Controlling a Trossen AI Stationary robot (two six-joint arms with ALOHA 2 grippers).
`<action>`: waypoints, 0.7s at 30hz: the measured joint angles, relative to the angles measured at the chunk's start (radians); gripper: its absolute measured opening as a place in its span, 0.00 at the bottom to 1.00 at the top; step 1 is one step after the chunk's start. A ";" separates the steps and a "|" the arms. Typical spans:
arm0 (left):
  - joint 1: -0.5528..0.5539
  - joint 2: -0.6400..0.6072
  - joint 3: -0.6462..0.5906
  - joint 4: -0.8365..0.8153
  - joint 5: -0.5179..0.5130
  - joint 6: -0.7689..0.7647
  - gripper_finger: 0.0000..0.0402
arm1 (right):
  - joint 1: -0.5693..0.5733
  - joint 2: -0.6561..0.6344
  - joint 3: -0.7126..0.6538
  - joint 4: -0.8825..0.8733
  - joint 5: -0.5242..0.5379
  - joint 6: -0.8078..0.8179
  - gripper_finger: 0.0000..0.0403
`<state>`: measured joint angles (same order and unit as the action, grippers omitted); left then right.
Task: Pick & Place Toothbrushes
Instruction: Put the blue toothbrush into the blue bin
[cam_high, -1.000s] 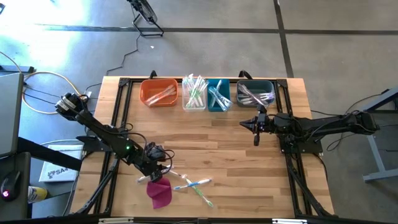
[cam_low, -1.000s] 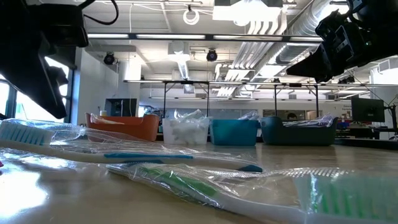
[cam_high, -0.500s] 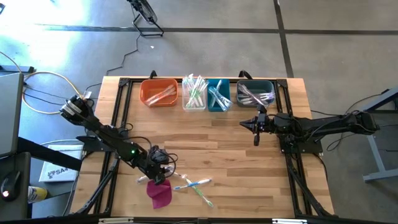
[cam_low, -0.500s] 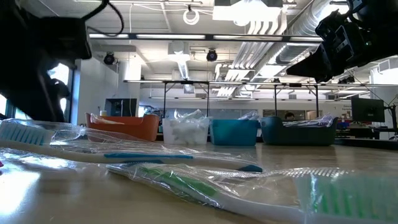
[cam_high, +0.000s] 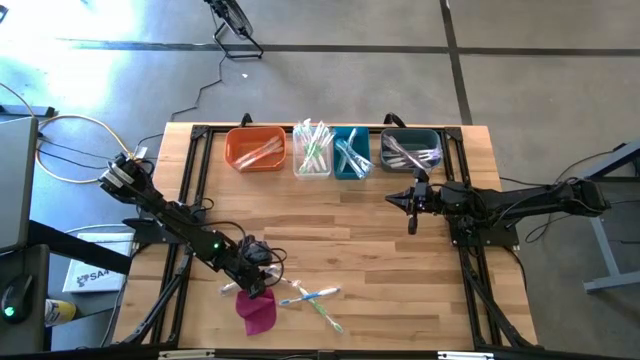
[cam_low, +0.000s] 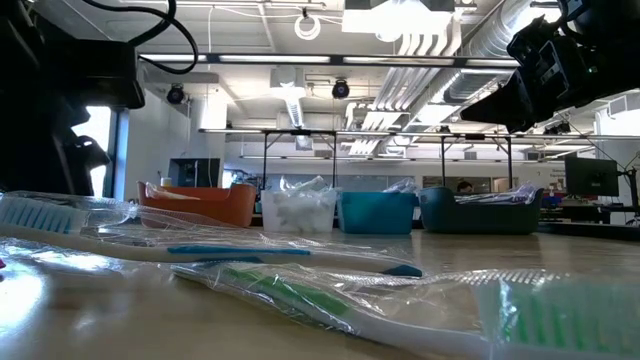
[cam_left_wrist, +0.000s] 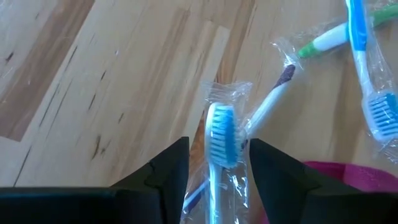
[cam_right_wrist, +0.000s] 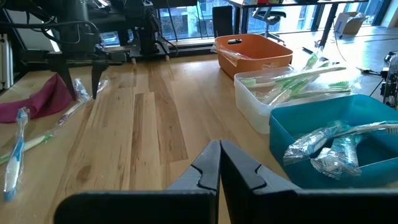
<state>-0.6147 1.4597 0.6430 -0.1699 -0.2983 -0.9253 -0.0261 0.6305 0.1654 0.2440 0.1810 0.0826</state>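
My left gripper's fingers stand beside the blue-bristled head (cam_left_wrist: 219, 134) in the left wrist view, so it is now time to close and catch the head.
Several wrapped toothbrushes lie loose near the table's near edge: a blue one (cam_high: 310, 295), a green one (cam_high: 326, 314) and a pale one (cam_high: 236, 288). My left gripper (cam_high: 258, 282) is low over them, open and pointing steeply down. Its fingers stand on either side of a blue-bristled toothbrush head (cam_left_wrist: 219, 134) in its clear wrapper. I see no touch. A magenta cloth lump (cam_high: 257, 311) lies just beside it. My right gripper (cam_high: 412, 212) hangs shut and empty above the table, in front of the bins.
Four bins stand in a row at the far edge, each holding wrapped toothbrushes: orange (cam_high: 256, 149), clear (cam_high: 312, 152), teal (cam_high: 351, 153) and dark (cam_high: 410, 150). Bare wood lies between the bins and the loose toothbrushes. Black frame rails (cam_high: 190, 200) run along the table's sides.
My left gripper has sunk toward the table and gone a little toward the near edge, down over the loose toothbrushes beside the cloth lump. Its fingers stay apart.
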 joint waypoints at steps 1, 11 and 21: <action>0.000 0.000 0.000 0.000 -0.002 0.000 0.40 | 0.000 0.000 0.000 0.000 0.000 0.000 0.01; 0.000 0.000 0.000 -0.001 -0.009 0.003 0.18 | 0.000 0.000 0.000 0.000 0.000 0.000 0.01; 0.000 0.000 0.000 -0.004 -0.011 0.004 0.13 | 0.000 0.000 0.000 0.000 0.000 0.000 0.01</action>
<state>-0.6147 1.4597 0.6434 -0.1743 -0.3095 -0.9213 -0.0261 0.6304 0.1654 0.2437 0.1810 0.0826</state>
